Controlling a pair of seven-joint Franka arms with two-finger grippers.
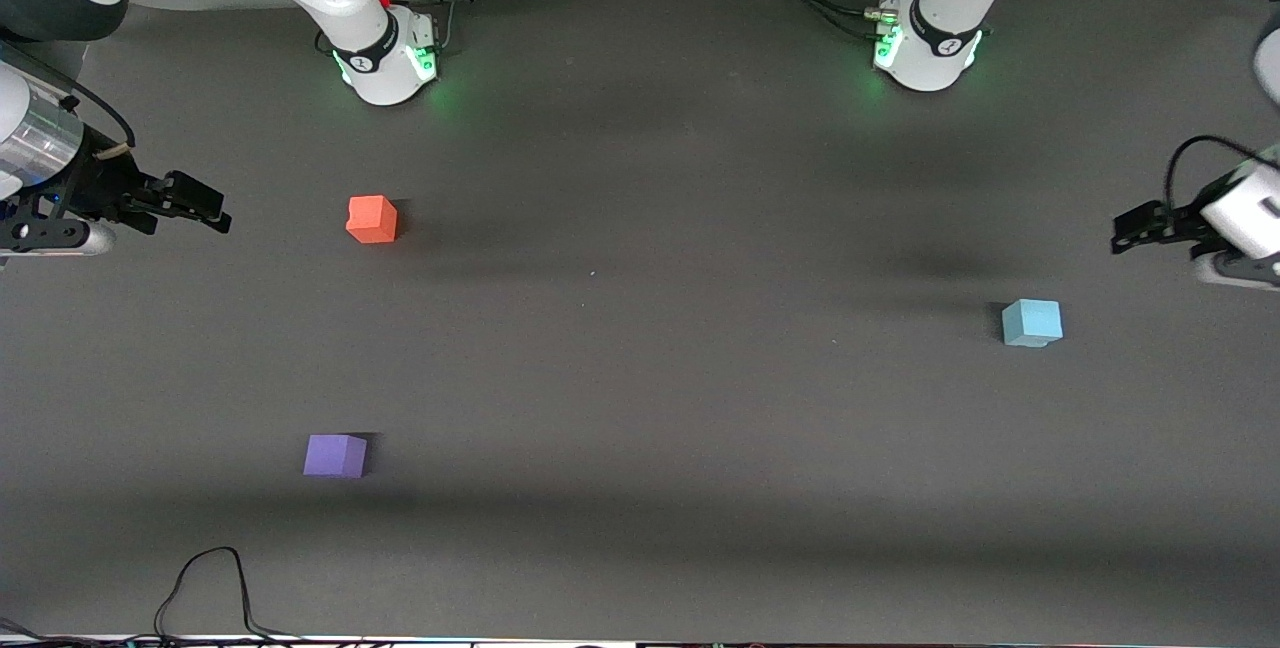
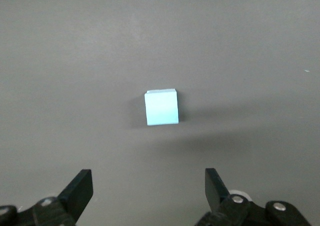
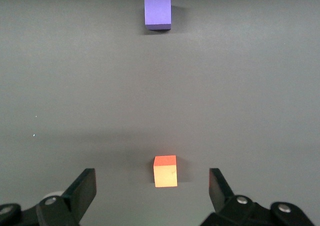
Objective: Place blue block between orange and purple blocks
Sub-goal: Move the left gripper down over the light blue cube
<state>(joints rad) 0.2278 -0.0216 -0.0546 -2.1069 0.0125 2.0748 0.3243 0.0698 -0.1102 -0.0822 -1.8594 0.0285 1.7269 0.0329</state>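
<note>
I should grab the sides of the blue block next with my left gripper, to place the blue block [image 1: 1032,322] between the orange and purple blocks.
The light blue block [image 1: 1032,322] sits on the dark table toward the left arm's end; it also shows in the left wrist view [image 2: 161,107]. The orange block [image 1: 372,219] sits toward the right arm's end, and the purple block [image 1: 336,455] lies nearer the front camera than it. Both show in the right wrist view, orange [image 3: 165,171] and purple [image 3: 158,12]. My left gripper [image 1: 1125,230] hangs open and empty in the air beside the blue block. My right gripper [image 1: 210,213] hangs open and empty beside the orange block.
A black cable [image 1: 205,588] loops on the table near the front edge, by the purple block. The arm bases [image 1: 390,53] [image 1: 925,43] stand at the table's back edge.
</note>
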